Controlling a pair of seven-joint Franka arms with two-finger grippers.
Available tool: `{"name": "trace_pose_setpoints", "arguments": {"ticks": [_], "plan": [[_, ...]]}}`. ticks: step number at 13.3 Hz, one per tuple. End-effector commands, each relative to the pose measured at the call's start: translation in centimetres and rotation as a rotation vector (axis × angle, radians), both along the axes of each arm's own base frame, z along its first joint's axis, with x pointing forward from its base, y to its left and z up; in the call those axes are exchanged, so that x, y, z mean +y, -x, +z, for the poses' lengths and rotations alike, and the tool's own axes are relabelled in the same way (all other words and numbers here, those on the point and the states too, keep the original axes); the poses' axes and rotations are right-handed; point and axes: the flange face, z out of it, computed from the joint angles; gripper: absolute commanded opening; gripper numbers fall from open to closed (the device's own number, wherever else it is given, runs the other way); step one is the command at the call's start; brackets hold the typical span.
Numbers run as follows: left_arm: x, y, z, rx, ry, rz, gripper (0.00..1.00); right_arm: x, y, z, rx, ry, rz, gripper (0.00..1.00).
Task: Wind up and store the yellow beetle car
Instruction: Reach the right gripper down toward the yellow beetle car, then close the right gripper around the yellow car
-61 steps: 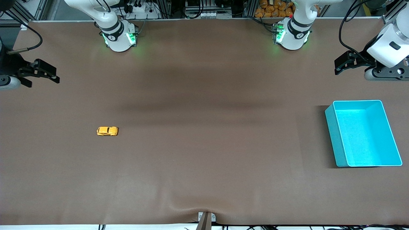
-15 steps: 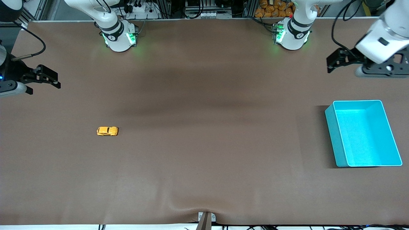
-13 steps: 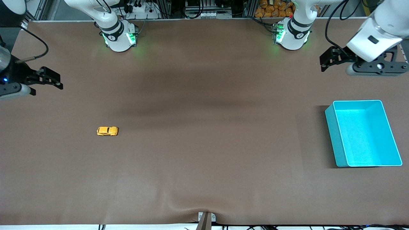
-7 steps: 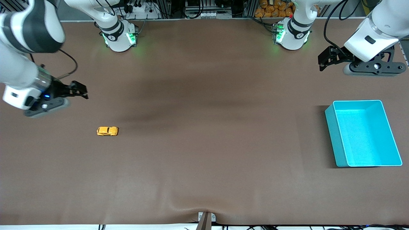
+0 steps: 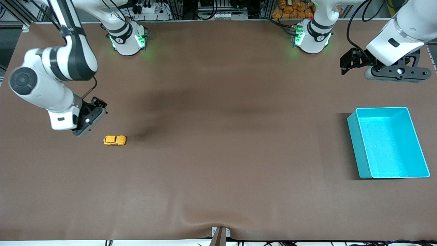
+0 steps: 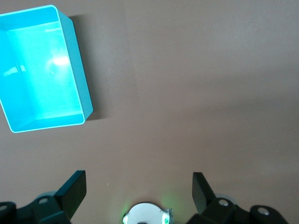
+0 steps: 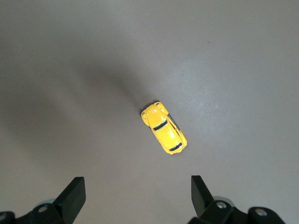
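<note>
The right gripper grabs the yellow beetle car by the sides of its cabin [image 5: 115,139] [image 7: 166,133] next, as the car is narrow enough there to fit between the open fingers.
The yellow beetle car [image 5: 114,140] sits upright on the brown table toward the right arm's end; it also shows in the right wrist view [image 7: 164,127]. My right gripper [image 5: 94,111] hangs open and empty over the table close beside the car; its fingers [image 7: 74,196] are wide apart. My left gripper [image 5: 346,65] is open and empty, up over the table at the left arm's end, above the area between that arm's base and the teal bin [image 5: 362,150]. Its fingers [image 6: 74,189] are wide apart. The bin [image 6: 86,102] is empty.
The two arm bases [image 5: 128,39] [image 5: 310,37] stand at the table's edge farthest from the front camera. A small metal bracket [image 5: 220,234] sits at the table's nearest edge. A ripple in the mat lies by it.
My right arm has swung in from the table's end and come down close to the car. My left gripper has shifted slightly toward the table's middle. The car and the bin have not moved.
</note>
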Motion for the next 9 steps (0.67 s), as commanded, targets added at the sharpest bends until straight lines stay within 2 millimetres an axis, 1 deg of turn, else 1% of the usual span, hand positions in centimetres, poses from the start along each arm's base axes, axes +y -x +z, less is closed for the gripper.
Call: {"name": "trace_pose_setpoints", "arguments": {"ticks": [1, 3, 5, 7, 8, 9], "plan": [[0.5, 0.3, 0.2, 0.024, -0.024, -0.019, 1.0, -0.3, -1.0, -3.5, 0.018, 0.012, 0.215, 1.0], [0.5, 0.3, 0.2, 0.023, -0.026, -0.006, 1.0, -0.7, -1.9, -6.5, -0.003, 0.009, 0.37, 1.0], [0.5, 0.3, 0.1, 0.023, -0.026, -0.003, 1.0, -0.6, -2.5, -8.3, -0.02, 0.021, 0.464, 1.0], [0.7, 0.2, 0.1, 0.023, -0.024, 0.003, 1.0, -0.6, -2.6, -10.1, 0.001, 0.054, 0.537, 1.0], [0.7, 0.2, 0.2, 0.021, -0.024, 0.005, 1.0, -0.7, -2.6, -10.9, 0.011, 0.059, 0.551, 0.98], [0.8, 0.2, 0.2, 0.021, -0.024, 0.006, 1.0, -0.8, -2.5, -11.5, 0.018, 0.067, 0.568, 0.95]]}}
